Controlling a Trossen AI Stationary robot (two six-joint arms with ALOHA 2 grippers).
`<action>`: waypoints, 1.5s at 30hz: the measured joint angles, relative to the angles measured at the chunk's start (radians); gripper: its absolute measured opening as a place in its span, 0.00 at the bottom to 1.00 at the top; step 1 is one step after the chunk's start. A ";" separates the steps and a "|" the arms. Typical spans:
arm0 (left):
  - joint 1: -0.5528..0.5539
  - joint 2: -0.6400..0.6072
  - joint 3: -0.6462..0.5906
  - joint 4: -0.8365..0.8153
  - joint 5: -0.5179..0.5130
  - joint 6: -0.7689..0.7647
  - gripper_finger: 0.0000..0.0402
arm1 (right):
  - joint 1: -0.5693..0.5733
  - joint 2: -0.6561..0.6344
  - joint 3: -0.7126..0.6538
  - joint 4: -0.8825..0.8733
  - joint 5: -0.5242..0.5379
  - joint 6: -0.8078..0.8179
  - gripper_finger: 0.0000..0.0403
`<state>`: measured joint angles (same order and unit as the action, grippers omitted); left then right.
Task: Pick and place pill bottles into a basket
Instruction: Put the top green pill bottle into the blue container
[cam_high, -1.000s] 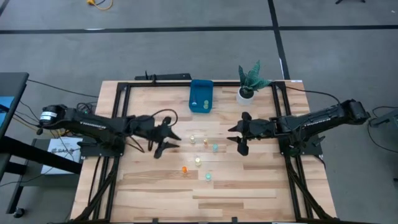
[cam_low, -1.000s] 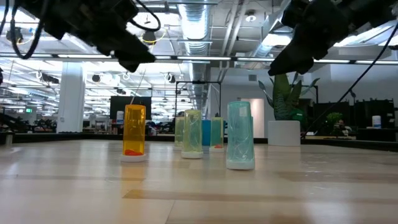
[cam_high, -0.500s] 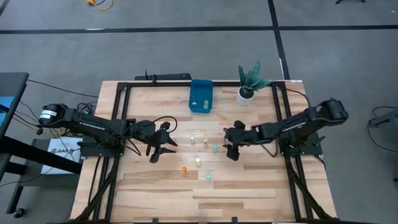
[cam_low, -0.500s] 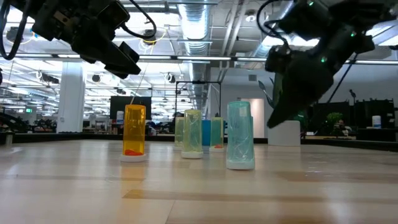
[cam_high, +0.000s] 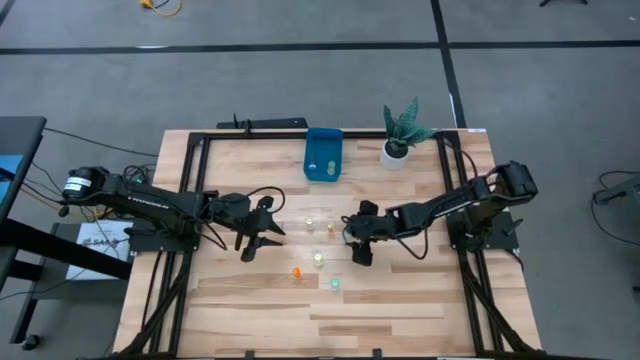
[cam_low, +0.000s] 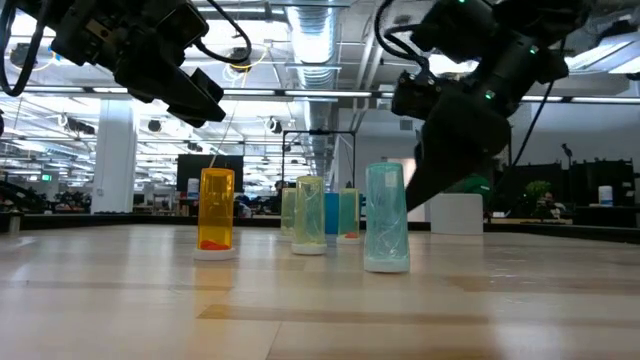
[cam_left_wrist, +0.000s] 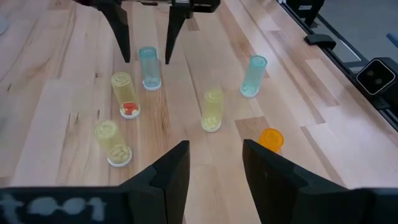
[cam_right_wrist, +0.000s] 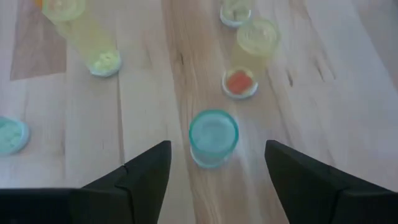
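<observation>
My right gripper grabs the teal bottle by its round sides next. Then the teal bottle goes in the blue bin.
Several tiny translucent pill bottles stand upright on their bases mid-table: a teal one (cam_right_wrist: 213, 135), a pale one holding orange pills (cam_right_wrist: 249, 56), two yellow-green ones (cam_high: 318, 260), an orange one (cam_high: 296, 272) and a second teal one (cam_high: 334, 284). My right gripper (cam_right_wrist: 217, 148) is open, low over the table. Its fingers stand on either side of the first teal bottle and do not touch it. My left gripper (cam_high: 262, 230) is open and empty, above the table to the left of the bottles. The bright-blue bin (cam_high: 323, 155) stands at the far middle with a couple of bottles in it.
A potted plant in a white pot (cam_high: 397, 143) stands to the right of the bin. A dark frame (cam_high: 190, 180) runs along the table's edges. Bare wood lies near the front edge (cam_high: 330, 325).
My right gripper has moved toward the table's left edge and come down, staying open. It has reached the teal bottle on the right of the group and now straddles it. My left gripper has drawn back a little toward the left. The bottles have not moved.
</observation>
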<state>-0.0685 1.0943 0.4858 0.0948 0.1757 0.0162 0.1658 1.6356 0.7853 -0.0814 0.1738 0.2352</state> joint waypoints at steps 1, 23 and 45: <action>0.000 0.000 0.000 0.000 0.000 0.000 0.34 | -0.001 0.007 0.010 -0.005 0.000 -0.004 0.63; 0.000 0.000 0.000 -0.018 -0.005 -0.005 0.34 | -0.031 0.029 0.043 -0.037 -0.035 -0.025 0.50; 0.000 0.000 0.000 -0.018 -0.031 -0.006 0.34 | -0.053 0.029 0.083 -0.104 -0.066 -0.032 0.25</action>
<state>-0.0685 1.0946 0.4862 0.0772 0.1446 0.0107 0.1123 1.6642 0.8682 -0.1850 0.1081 0.2031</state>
